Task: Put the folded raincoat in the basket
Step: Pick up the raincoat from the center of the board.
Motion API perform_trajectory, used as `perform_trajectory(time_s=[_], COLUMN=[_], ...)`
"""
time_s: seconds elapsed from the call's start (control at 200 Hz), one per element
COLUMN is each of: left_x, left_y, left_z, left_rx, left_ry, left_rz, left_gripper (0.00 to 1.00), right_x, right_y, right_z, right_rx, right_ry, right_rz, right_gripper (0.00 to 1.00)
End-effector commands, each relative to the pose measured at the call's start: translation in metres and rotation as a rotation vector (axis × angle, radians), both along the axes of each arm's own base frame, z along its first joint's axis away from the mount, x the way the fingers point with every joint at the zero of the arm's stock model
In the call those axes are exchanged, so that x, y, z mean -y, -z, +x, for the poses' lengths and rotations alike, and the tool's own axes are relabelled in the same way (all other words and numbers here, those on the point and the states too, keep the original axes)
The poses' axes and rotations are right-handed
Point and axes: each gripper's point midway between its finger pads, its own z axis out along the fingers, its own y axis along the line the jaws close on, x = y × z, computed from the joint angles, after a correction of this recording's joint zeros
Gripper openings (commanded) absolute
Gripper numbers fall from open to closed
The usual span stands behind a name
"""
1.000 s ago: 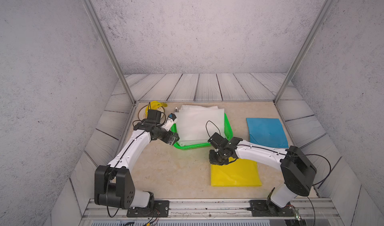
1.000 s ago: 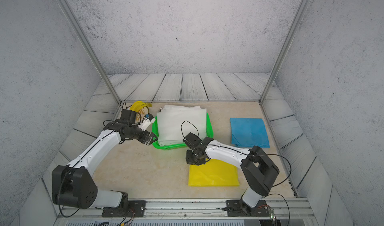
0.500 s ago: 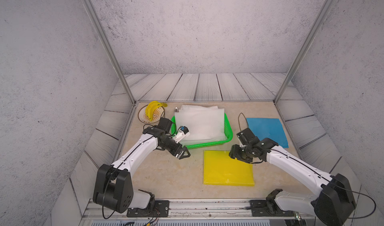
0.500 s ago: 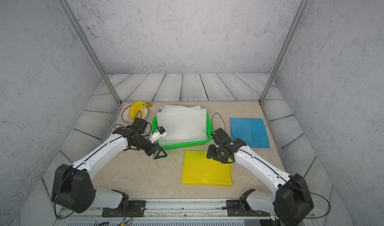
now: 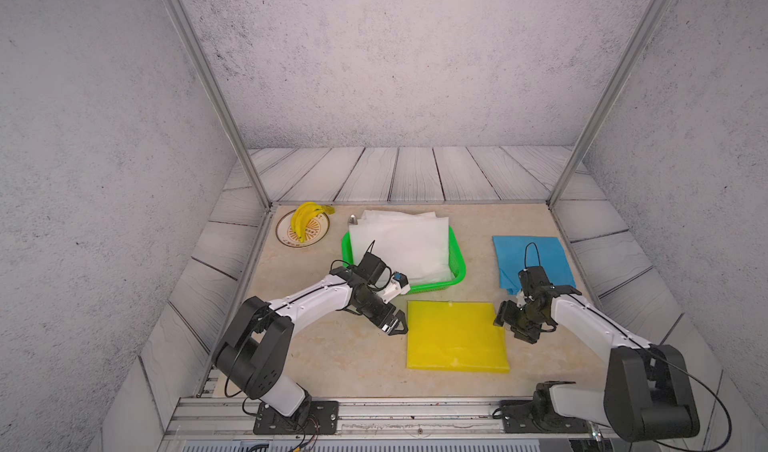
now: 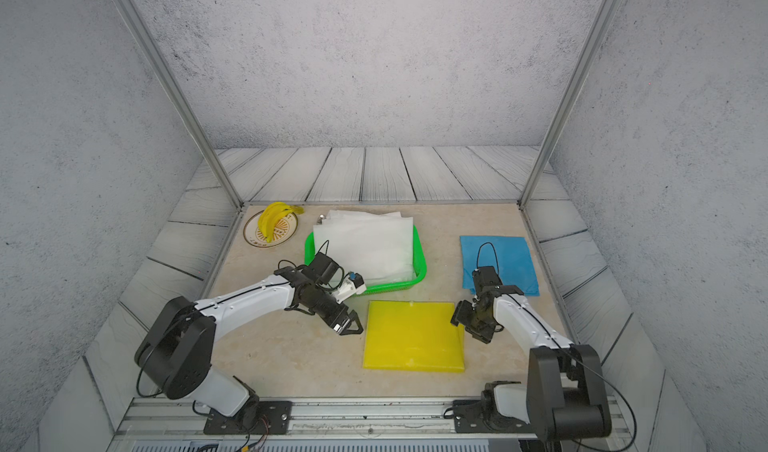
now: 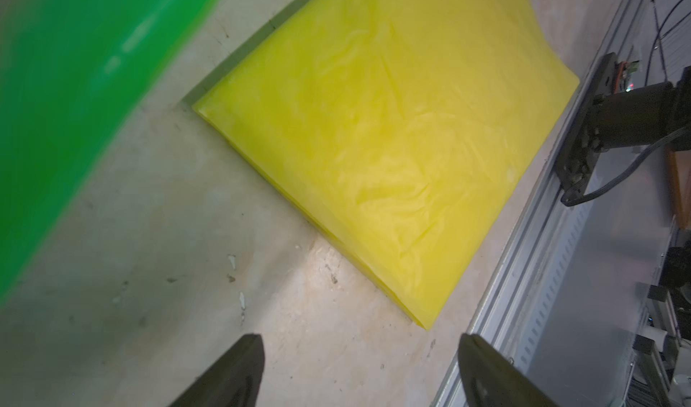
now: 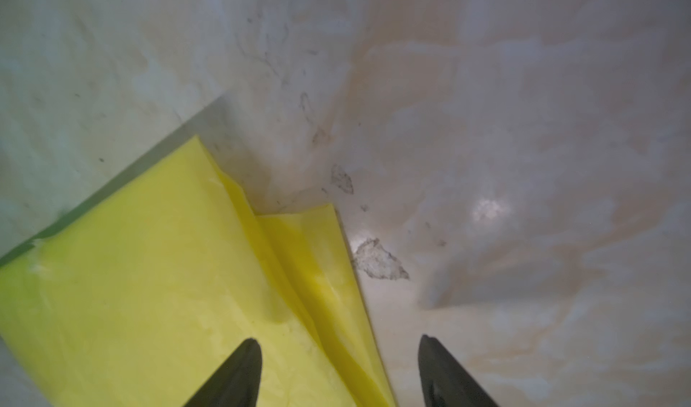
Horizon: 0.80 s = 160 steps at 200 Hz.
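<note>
The yellow raincoat needs to go in the basket [image 5: 458, 263]. My right gripper should next pinch the yellow raincoat's layered side edge [image 5: 505, 345], opposite my left gripper.
A yellow folded raincoat [image 5: 457, 335] [image 6: 413, 335] [image 7: 392, 124] [image 8: 131, 293] lies flat on the table in front of the green basket [image 5: 458, 263] [image 6: 420, 263] [image 7: 56, 87]. A white folded raincoat [image 5: 403, 246] [image 6: 365, 242] fills the basket and overhangs its far rim. My left gripper [image 5: 395, 326] [image 6: 351, 325] [image 7: 361, 339] is open, low over bare table just off the yellow raincoat's left edge. My right gripper [image 5: 509, 327] [image 6: 467, 327] [image 8: 338, 343] is open and straddles its right edge, one finger over the yellow layers, the other over the table.
A blue folded raincoat [image 5: 540, 263] [image 6: 515, 263] lies at the right, behind my right wrist. At the back left, bananas [image 5: 305, 221] [image 6: 274, 219] rest on a plate [image 5: 282, 234]. A small metal object [image 5: 353, 220] stands behind the basket. The metal rail [image 7: 542, 274] runs along the table's front.
My right arm swung from in front of the basket to the yellow raincoat's right edge, and its jaws opened. My left arm came forward from the basket's left side to the raincoat's left edge.
</note>
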Motion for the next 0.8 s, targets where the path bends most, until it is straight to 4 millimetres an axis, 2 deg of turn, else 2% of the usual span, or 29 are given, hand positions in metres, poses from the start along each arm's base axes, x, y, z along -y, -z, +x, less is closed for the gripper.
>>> perform_trajectory(time_s=[0.0,0.215,0.425,0.59,0.661,0.796], left_x=[0.012,0.031,0.045,0.052,0.051,0.044], left_y=[0.015,0.04,0.049,0.05,0.047,0.032], left_z=[0.005,0.004,0.008,0.008,0.007,0.002], left_rx=[0.013,0.033,0.039,0.054,0.066,0.108], left_ry=[-0.014,0.028,0.057,0.081,0.1,0.168], left_rz=[0.026,0.071,0.081,0.071,0.07,0.064], left_gripper=[0.87,0.87,0.85,0.84,0.83,0.84], right_x=[-0.011,-0.021,-0.03,-0.035,-0.041,-0.061], right_y=[0.014,0.013,0.015,0.014,0.014,0.0], right_z=[0.001,0.001,-0.005,-0.004,-0.004,0.001], right_rx=[-0.028,-0.034,-0.083,-0.086,-0.076,-0.003], right_ry=[-0.073,-0.12,-0.183,-0.206,-0.217,-0.258], right_rz=[0.072,0.139,0.192,0.225,0.261,0.392], right_gripper=[0.71,0.69,0.62,0.41,0.38,0.11])
